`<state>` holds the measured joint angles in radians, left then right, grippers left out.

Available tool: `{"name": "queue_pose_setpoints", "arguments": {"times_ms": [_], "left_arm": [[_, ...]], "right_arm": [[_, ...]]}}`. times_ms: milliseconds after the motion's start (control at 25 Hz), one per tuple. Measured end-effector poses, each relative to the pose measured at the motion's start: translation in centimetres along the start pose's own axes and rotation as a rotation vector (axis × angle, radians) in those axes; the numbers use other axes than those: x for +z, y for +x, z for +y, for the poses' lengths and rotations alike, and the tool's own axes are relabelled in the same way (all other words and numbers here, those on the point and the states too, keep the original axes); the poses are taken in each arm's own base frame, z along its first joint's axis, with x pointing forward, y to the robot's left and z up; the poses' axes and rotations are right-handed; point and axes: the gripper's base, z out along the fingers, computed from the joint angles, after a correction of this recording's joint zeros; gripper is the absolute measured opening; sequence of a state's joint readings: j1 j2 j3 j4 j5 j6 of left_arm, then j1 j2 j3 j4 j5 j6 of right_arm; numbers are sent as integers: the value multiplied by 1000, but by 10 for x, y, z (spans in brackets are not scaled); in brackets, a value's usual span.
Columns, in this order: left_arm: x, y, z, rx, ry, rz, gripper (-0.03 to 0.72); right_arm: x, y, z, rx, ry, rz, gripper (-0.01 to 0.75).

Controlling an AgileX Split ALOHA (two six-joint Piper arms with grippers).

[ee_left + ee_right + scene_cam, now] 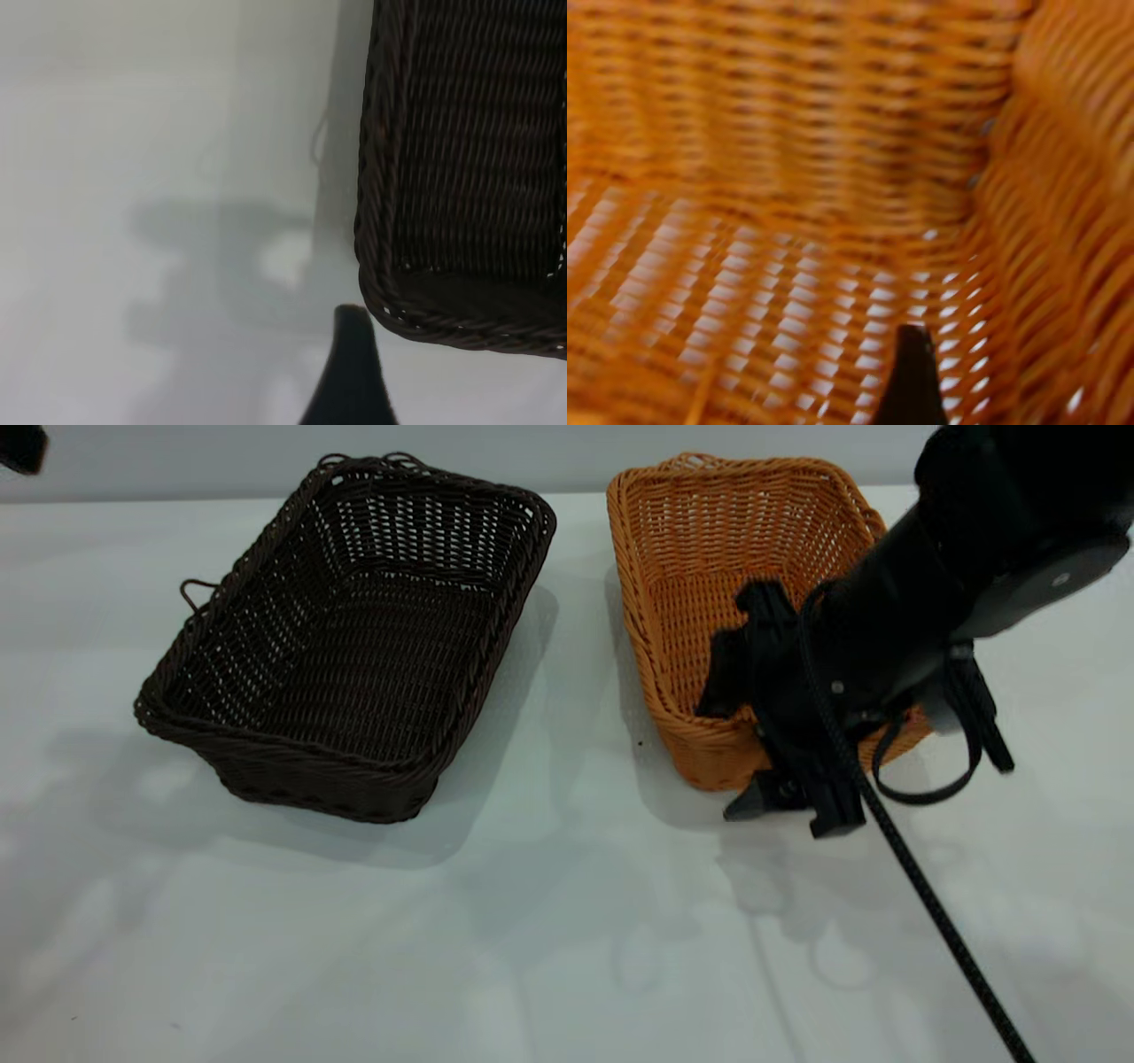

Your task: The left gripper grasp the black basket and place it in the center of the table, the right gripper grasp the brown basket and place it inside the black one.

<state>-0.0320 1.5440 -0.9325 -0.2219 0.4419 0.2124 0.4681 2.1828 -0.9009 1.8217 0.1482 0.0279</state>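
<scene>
The robot's left gripper will grab the black basket (pixel 354 638) by its long side's rim (pixel 239 575) to put it in the center of the table.
The black basket (pixel 354 638) stands on the table (pixel 549 921), left of centre, and its corner shows in the left wrist view (pixel 461 177). The orange basket (pixel 709 584) stands to its right, a gap apart. My right gripper (pixel 742 751) straddles the orange basket's near wall. One finger (pixel 909 376) is inside, a little off the wall (pixel 1063 221), and the other is outside it. A bit of my left arm (pixel 19 446) shows at the far left corner. One left finger (pixel 351 367) hangs above bare table beside the black basket's corner, holding nothing.
The right arm's black cable (pixel 939 921) runs down over the table's front right. A thin wicker loop (pixel 197 592) sticks out of the black basket's left side.
</scene>
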Motion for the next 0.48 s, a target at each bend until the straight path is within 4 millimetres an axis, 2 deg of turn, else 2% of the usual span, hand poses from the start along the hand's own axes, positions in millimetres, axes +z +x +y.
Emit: {"name": "queue_pose_setpoints", "arguments": {"times_ms": [240, 480], "left_arm": [[40, -20, 5, 1, 5, 73, 538], [95, -41, 12, 13, 7, 128, 538]], "right_arm": [[5, -2, -4, 127, 16, -7, 486], [5, -3, -3, 169, 13, -20, 437]]}}
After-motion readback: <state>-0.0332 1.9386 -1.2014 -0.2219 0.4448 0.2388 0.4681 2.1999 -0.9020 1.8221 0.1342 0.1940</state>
